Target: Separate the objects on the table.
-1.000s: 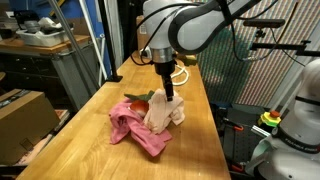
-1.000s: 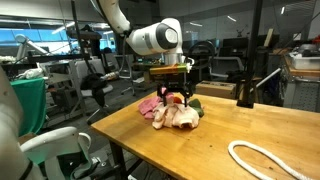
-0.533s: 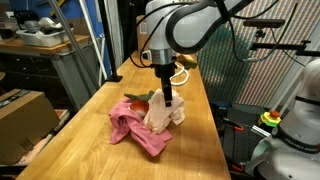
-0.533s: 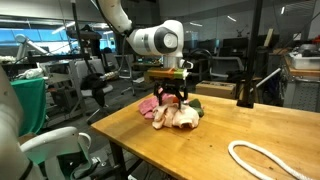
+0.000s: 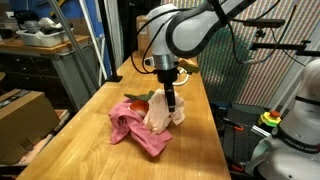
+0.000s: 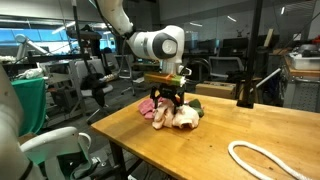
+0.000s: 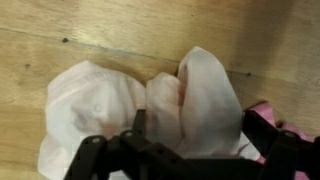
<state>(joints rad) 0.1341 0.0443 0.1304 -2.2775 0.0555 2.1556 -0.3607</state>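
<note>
A raised fold of the cream fabric stands between my fingers, with pink cloth outside them, so it is time for my gripper to close on the fold.
A pile of objects lies on the wood-grain table (image 5: 190,140) (image 6: 220,130). The pink-red cloth (image 5: 135,132) (image 7: 268,118) spreads toward the table's near side. The cream-beige fabric (image 5: 158,118) (image 6: 180,118) (image 7: 120,100) is bunched against it. Behind them peeks a small red-orange item (image 5: 139,105). My gripper (image 5: 171,103) (image 6: 167,100) (image 7: 200,128) points straight down onto the cream fabric. It is open, with a fold of that fabric between its fingers (image 7: 139,123). The pink cloth lies just outside the other finger.
A white cord loop (image 6: 265,158) lies at the table's far end. A brown cardboard box (image 5: 22,115) sits on the floor beside the table, with a grey workbench (image 5: 45,42) behind it. My arm's own white base (image 5: 295,120) stands off the table's other side.
The arm has shifted slightly and settled a little lower over the cream fabric. The jaws have stayed open and the pile has not moved.
</note>
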